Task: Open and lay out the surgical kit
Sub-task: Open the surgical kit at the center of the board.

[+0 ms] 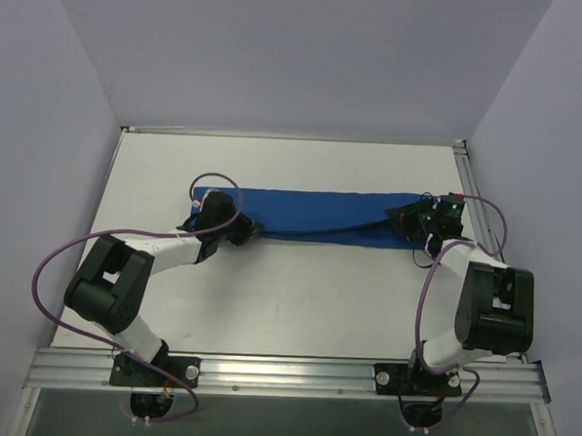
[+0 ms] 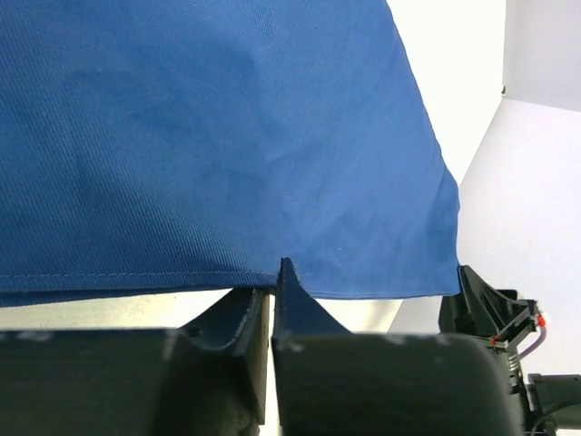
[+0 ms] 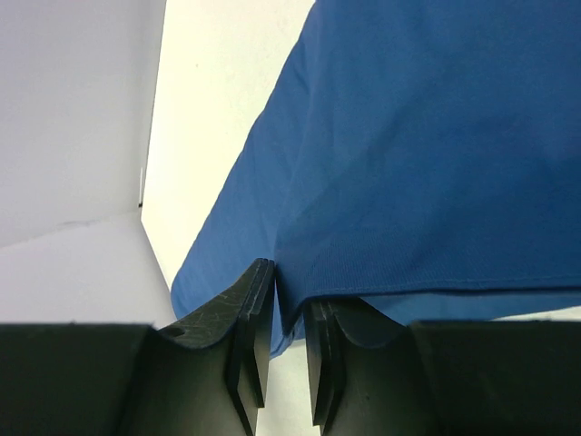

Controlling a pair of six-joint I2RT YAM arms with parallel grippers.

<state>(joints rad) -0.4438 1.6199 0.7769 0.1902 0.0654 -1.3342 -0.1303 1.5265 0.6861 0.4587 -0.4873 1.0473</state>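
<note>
I will next use my right gripper to carry the hem (image 1: pixel 384 224) it already holds, at the cloth's end opposite my left gripper, outward over the table to open the cloth (image 1: pixel 320 220) out.
The surgical kit's royal-blue cloth (image 1: pixel 320 220) lies as a long strip across the far half of the white table (image 1: pixel 297 296), pulled out between my two grippers. My left gripper (image 1: pixel 252 230) is at the cloth's left end. In the left wrist view its jaws (image 2: pixel 275 277) are pressed together on the stitched hem of the cloth (image 2: pixel 227 136). My right gripper (image 1: pixel 396 217) is at the right end. In the right wrist view its jaws (image 3: pixel 290 291) stand slightly apart, and a fold of the cloth's hem is held between them.
A metal rail (image 1: pixel 283 374) runs along the table's near edge and carries both arm bases. Pale walls close in the left, right and far sides. A purple cable (image 1: pixel 50 254) loops out from the left arm.
</note>
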